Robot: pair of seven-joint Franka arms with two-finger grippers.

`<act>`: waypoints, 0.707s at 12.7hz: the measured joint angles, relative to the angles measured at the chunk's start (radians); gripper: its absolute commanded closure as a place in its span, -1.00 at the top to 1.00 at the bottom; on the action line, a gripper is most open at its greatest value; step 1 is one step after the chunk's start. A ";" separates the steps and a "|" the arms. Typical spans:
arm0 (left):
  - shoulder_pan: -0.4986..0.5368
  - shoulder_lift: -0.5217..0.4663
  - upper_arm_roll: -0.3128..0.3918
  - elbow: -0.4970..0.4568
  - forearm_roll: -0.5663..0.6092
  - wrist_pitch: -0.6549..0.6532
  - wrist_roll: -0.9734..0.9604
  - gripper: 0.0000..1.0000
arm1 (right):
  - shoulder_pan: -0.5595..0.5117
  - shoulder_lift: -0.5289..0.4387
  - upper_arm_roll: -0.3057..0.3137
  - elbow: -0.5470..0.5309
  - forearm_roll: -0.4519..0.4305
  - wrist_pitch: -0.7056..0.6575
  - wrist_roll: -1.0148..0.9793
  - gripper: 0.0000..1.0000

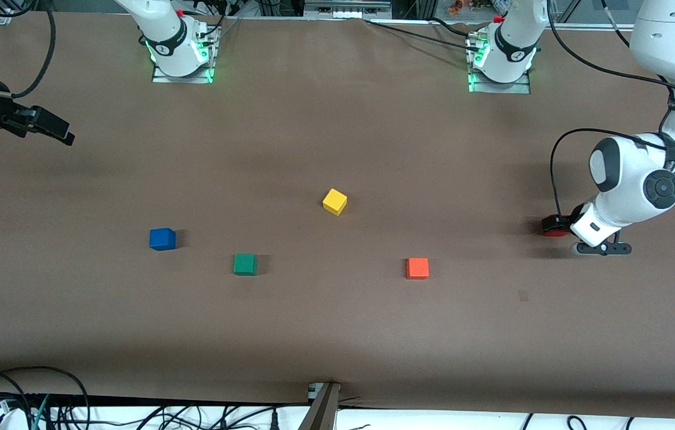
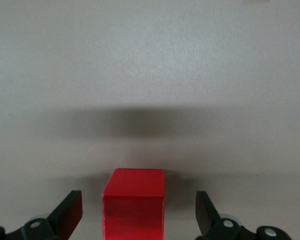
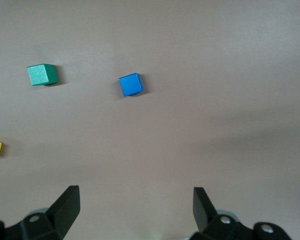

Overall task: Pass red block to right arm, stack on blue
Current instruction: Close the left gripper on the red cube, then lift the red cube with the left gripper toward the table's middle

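Observation:
My left gripper will grab the red block [image 1: 550,226] by its opposite sides next, to pass it to the right arm for stacking on blue.
The red block [image 1: 550,226] sits on the table at the left arm's end. My left gripper [image 1: 561,224] is down at the table around it. In the left wrist view the red block [image 2: 134,200] stands between the open fingers [image 2: 70,212], with a gap on each side; the left gripper [image 2: 139,216] does not touch it. The blue cube [image 1: 162,239] sits toward the right arm's end and also shows in the right wrist view [image 3: 130,84]. My right gripper [image 1: 51,128] hangs open and empty in the air over the table's edge at its own end; it shows open in its wrist view [image 3: 135,210].
A green cube [image 1: 245,264] lies beside the blue one, slightly nearer the front camera; it also shows in the right wrist view [image 3: 42,74]. A yellow cube [image 1: 334,201] sits mid-table. An orange cube [image 1: 417,268] lies between the green cube and the red block.

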 measured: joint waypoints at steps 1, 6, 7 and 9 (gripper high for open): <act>0.000 0.002 0.000 -0.023 0.000 0.026 0.000 0.77 | 0.000 0.000 0.000 0.000 0.000 0.000 0.000 1.00; 0.017 0.012 0.001 -0.055 0.000 0.039 0.002 -0.74 | 0.000 0.000 0.002 0.000 0.000 0.000 0.000 1.00; 0.020 0.012 0.001 -0.048 0.000 0.026 0.002 -0.85 | 0.000 0.000 0.002 0.000 0.000 0.000 0.000 1.00; 0.021 0.009 -0.004 0.010 0.000 -0.093 0.002 -0.93 | 0.000 0.000 0.002 0.000 0.000 0.000 0.000 1.00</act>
